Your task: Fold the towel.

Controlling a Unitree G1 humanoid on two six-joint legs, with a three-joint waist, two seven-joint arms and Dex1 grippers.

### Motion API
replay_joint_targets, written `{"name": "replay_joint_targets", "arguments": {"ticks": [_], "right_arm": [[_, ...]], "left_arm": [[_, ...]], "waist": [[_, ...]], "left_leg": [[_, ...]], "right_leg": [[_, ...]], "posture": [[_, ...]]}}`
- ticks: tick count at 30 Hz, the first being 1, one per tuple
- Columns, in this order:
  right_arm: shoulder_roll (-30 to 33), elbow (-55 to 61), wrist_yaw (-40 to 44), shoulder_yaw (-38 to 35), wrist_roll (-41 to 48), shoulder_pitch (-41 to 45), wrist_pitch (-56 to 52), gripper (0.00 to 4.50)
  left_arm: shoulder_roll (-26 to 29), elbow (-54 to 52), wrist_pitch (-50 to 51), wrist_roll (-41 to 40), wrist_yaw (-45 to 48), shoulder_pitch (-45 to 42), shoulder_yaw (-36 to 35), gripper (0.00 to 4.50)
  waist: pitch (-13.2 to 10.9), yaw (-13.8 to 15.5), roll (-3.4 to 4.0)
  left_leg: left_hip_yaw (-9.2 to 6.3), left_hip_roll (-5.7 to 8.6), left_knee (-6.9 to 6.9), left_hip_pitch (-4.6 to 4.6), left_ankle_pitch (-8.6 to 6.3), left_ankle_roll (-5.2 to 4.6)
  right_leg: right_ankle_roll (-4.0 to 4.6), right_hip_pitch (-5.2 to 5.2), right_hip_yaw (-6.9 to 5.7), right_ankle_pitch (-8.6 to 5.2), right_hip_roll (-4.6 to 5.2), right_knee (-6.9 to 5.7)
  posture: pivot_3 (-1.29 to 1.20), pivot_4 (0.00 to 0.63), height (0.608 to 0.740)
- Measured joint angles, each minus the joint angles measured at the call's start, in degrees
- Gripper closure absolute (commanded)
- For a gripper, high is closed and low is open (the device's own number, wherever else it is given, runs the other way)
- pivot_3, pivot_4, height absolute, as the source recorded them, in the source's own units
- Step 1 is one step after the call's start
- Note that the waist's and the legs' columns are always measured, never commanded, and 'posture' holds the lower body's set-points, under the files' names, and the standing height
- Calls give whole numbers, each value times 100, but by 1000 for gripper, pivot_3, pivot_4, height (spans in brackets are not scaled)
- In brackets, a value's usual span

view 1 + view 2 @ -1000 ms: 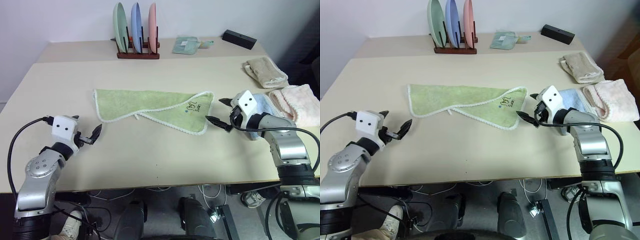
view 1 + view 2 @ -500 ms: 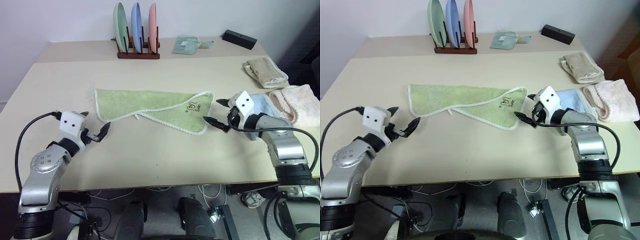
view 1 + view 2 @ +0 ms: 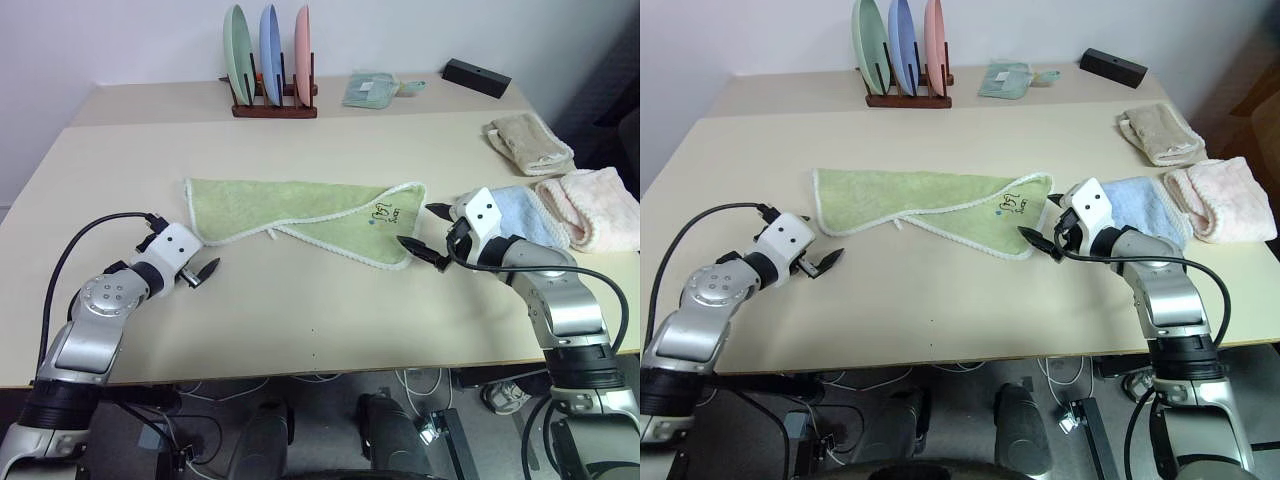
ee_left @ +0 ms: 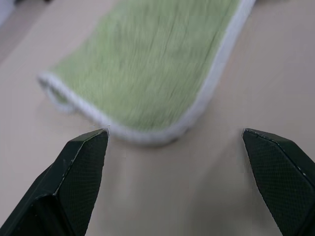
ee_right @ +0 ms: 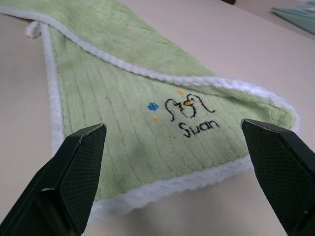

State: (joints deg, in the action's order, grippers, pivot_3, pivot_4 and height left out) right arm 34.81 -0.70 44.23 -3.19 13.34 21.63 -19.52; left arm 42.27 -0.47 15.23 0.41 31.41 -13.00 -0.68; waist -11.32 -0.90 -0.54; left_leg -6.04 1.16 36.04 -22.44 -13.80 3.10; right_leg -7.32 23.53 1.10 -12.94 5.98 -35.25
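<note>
The left gripper pinches the towel by the white edging at its corner (image 3: 204,242) next, since the green cloth lies flat and slack on the tabletop.
The light green towel (image 3: 300,205) with white edging lies loosely folded across the middle of the table, its printed mark (image 3: 385,213) near the right corner. My left gripper (image 3: 203,268) is open just in front of the towel's near left corner (image 4: 147,73), which shows between its fingers (image 4: 81,162) in the left wrist view. My right gripper (image 3: 414,224) is open at the towel's right end, its jaws on either side of the printed corner (image 5: 189,115). Neither gripper holds anything.
A folded blue towel (image 3: 525,215), a pink one (image 3: 592,205) and a beige one (image 3: 530,142) lie at the right, close behind my right arm. At the back stand a plate rack (image 3: 270,65), a teal dustpan (image 3: 375,90) and a black box (image 3: 478,77).
My left gripper has moved forward and to the right, up to the towel's near left corner, rolling its wrist. My right gripper has edged left towards the printed corner.
</note>
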Motion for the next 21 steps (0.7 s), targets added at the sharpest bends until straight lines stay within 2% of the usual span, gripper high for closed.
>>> {"name": "replay_joint_targets", "arguments": {"ticks": [8, 9, 10, 17, 21], "right_arm": [[-3, 201, -194, -54, 28, -220, -13, 0], [-3, 225, -229, -58, 28, -238, -22, 0], [-5, 268, -255, -57, 28, -243, -37, 0], [-4, 454, -363, -75, 43, -357, -106, 0], [2, 471, -404, -58, 10, -345, -110, 0]], "left_arm": [[-166, 1674, -765, 375, 120, -1240, 404, 46], [-201, 1825, -863, 416, 125, -1342, 438, 553], [-256, 2004, -952, 461, 129, -1453, 464, 874], [-463, 2421, -1277, 537, 215, -1595, 608, 4452], [-418, 2355, -1368, 538, 225, -1503, 600, 4452]], "waist": [[1, 12, -1], [2, 11, 1], [2, 11, 1], [2, 8, 0], [2, -13, 0]], "left_leg": [[-1, 1, 2, 2, 0, 0], [-1, 1, 2, 3, 0, 0], [-1, 1, 3, 3, 0, 0], [-1, 1, 3, 2, 0, 1], [-1, 0, 1, 2, 0, 0]], "right_leg": [[-2, -3, -1, 1, 0, -1], [-2, -4, -1, 1, 0, -2], [-2, -3, -1, 1, 0, -3], [-2, -2, -1, 1, 0, -3], [-2, 0, 0, 1, 0, -6]], "posture": [[0, 150, 740], [0, 150, 740], [0, 150, 740], [0, 150, 740], [0, 150, 740]]}}
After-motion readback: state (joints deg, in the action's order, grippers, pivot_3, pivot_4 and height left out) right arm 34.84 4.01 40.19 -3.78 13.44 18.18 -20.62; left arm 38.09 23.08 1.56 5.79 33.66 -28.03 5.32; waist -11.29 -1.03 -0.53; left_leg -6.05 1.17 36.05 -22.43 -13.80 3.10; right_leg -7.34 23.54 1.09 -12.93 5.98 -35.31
